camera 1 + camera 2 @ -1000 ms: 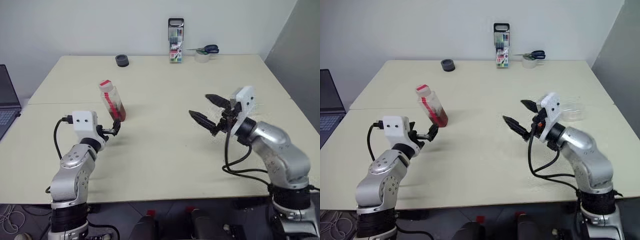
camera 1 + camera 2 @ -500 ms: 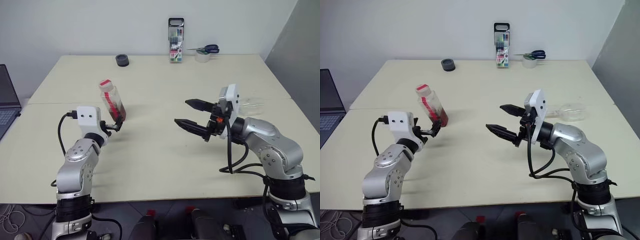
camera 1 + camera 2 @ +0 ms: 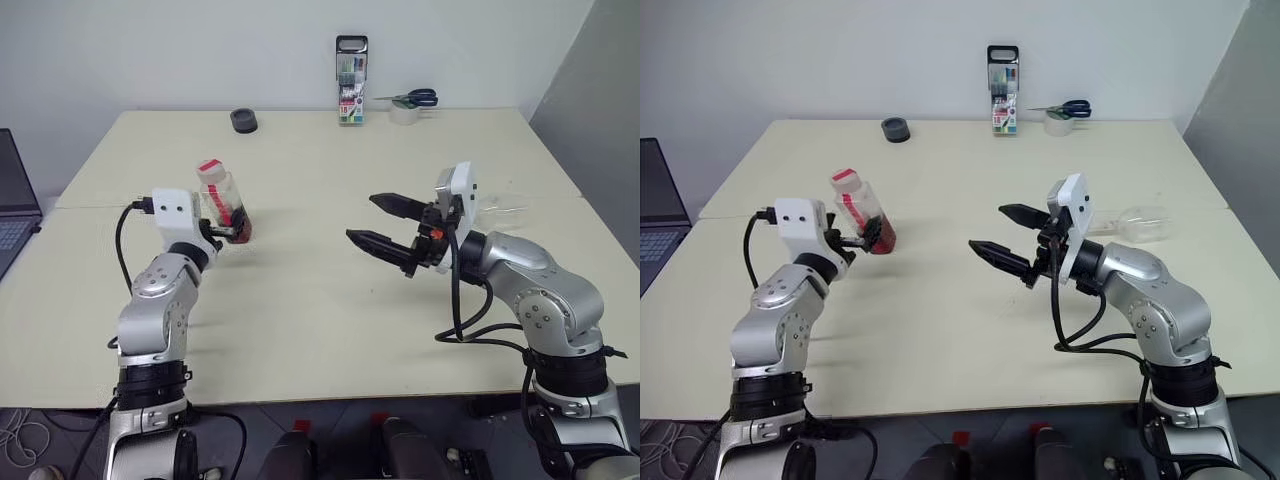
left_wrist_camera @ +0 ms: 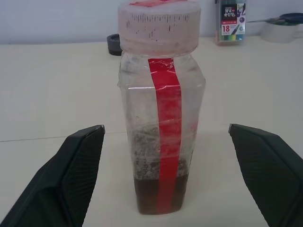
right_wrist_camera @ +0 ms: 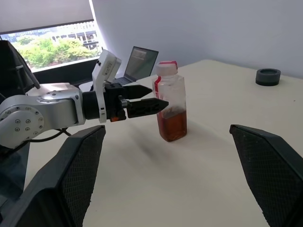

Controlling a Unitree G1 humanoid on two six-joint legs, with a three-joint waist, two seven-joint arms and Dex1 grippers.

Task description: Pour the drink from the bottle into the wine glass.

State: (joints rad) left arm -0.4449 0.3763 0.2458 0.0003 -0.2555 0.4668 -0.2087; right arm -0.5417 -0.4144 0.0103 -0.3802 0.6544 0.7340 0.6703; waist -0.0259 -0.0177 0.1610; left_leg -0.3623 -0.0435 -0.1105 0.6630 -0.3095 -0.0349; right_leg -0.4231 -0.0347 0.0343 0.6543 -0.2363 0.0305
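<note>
My left fingers stop short of the bottle's middle, so my left gripper should move about 4 cm outward, toward the bottle (image 4: 161, 182), and about 1 cm up next, and only then close on the bottle.
The bottle (image 3: 222, 203) stands upright on the table's left half, clear plastic with a red strip and a pink-red cap. The drink (image 5: 173, 125) fills only its bottom. My left gripper (image 3: 232, 233) is open and level, one finger (image 4: 71, 179) on each side of the bottle's lower part with a clear gap on both sides. At the table's middle my right gripper (image 3: 361, 218) is open and empty, pointing towards the bottle from well off. The wine glass (image 3: 1143, 221) appears to lie on its side behind my right wrist, partly hidden.
A marker case (image 3: 351, 80) stands at the table's far edge, with scissors (image 3: 415, 98) on a tape roll (image 3: 404, 114) beside it. A small black ring (image 3: 244, 121) sits at the far left. A laptop (image 3: 15, 200) is off the left edge.
My left gripper has moved forward and up, so its open fingers now flank the bottle. My right gripper swung left towards the table's middle, then held still.
</note>
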